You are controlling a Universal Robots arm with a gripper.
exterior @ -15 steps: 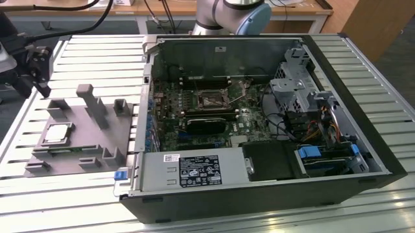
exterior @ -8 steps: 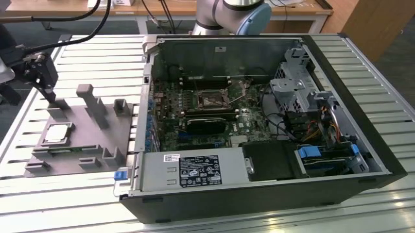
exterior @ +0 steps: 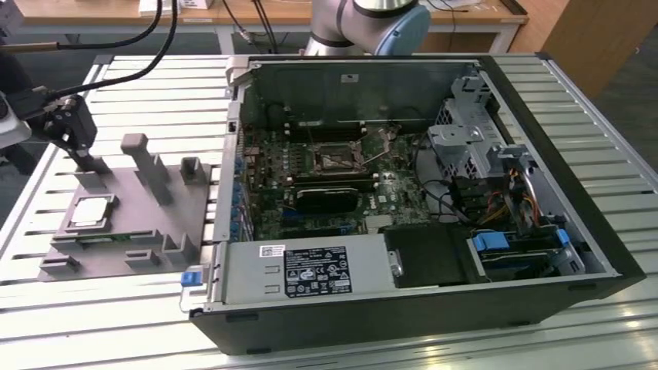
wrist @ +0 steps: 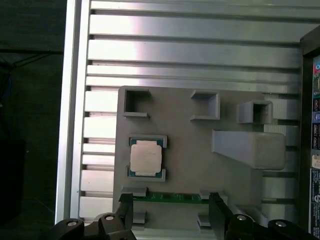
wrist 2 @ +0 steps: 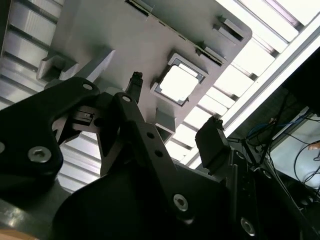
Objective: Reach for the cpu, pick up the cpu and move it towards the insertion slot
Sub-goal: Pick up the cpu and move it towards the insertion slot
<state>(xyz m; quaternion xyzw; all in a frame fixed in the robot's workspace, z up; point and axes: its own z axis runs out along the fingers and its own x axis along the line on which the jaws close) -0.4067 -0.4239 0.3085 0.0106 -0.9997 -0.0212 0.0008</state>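
Note:
Next, the gripper grabs the exposed side edges of the cpu (exterior: 91,210), between the grey brackets that hug its ends.
The cpu (exterior: 91,210) is a thin square chip with a silvery top. It lies flat in a shallow pocket of the grey fixture plate (exterior: 134,223), on the exterior view's left, and also shows in both wrist views (wrist: 145,156) (wrist 2: 179,82). My gripper (exterior: 74,142) hangs above the plate's far end, clear of the cpu. It is open (wrist: 171,212), with black fingers (wrist: 125,212) spread wide and nothing between them. The insertion slot (exterior: 334,159), a shiny metal frame with a dark centre, sits on the motherboard inside the open computer case.
The open black case (exterior: 575,231) fills the middle and the exterior view's right of the slatted aluminium table (exterior: 62,308). Grey posts and blocks (exterior: 144,166) rise from the fixture near the cpu. A green memory stick (wrist: 170,197) lies along the fixture. Cables hang at the back left.

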